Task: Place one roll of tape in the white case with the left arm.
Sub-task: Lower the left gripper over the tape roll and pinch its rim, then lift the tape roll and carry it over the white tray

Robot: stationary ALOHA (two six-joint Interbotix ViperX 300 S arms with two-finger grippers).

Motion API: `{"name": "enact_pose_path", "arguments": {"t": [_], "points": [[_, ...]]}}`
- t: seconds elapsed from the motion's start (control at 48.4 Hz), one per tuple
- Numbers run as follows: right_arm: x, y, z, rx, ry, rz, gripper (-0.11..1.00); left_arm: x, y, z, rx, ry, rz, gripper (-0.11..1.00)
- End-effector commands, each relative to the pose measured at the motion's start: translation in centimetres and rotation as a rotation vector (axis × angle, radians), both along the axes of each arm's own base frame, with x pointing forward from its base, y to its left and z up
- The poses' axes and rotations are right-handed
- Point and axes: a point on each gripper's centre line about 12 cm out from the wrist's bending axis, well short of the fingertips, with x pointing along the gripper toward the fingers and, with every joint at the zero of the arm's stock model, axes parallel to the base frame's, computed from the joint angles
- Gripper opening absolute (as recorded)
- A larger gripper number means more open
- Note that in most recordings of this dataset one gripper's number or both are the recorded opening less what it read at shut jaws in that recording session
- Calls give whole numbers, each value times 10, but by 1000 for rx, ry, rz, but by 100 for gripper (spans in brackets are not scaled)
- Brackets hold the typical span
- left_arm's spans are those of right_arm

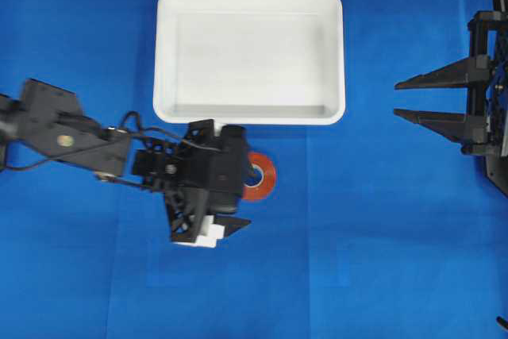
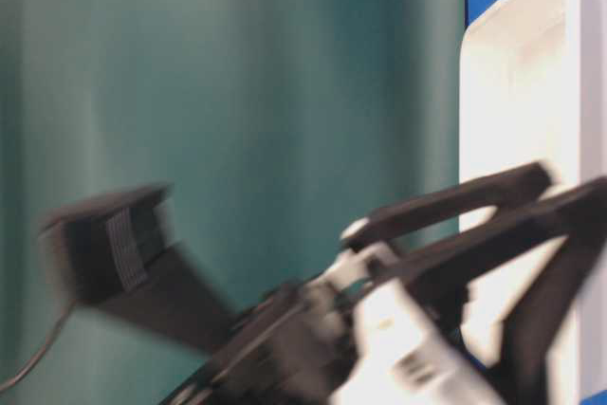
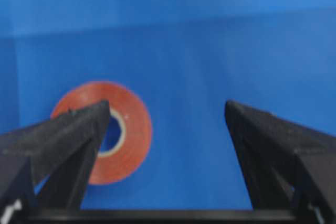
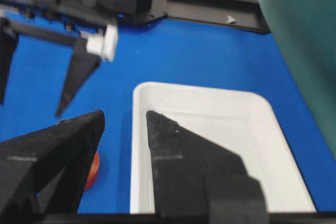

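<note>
The left gripper grabs the roll of tape by one side of the ring [image 1: 255,192] next, where its open core [image 1: 255,175] leaves a narrow side.
The roll of tape [image 1: 264,178] is an orange-red ring lying flat on the blue cloth, just in front of the near rim of the white case [image 1: 168,53]. The case holds nothing. My left gripper [image 1: 208,226] hangs over the tape's left side and covers part of it. In the left wrist view the gripper [image 3: 168,106] is open. One finger overlaps the tape [image 3: 134,129] at its pale core, and the other finger stands well off to the side over bare cloth. My right gripper [image 1: 405,98] is open and empty at the right edge.
The right wrist view shows the case [image 4: 210,103], a sliver of the tape [image 4: 92,174] and the left gripper [image 4: 31,103] beyond it. The table-level view is blurred, with the case's rim [image 2: 566,7] behind the black fingers. A green backdrop stands at the side.
</note>
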Motion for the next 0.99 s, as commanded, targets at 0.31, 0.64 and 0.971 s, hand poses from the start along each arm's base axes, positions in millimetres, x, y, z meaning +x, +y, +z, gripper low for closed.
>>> {"name": "enact_pose_path", "arguments": {"t": [0.31, 0.64, 0.971], "points": [[3, -1, -2, 0, 12, -3, -11, 20, 8, -42, 22, 118, 24, 86], [3, -1, -3, 1, 25, -3, -11, 23, 7, -66, 36, 202, 25, 79], [3, -1, -3, 1, 25, -3, -11, 25, 6, -47, 56, 275, 23, 26]]}}
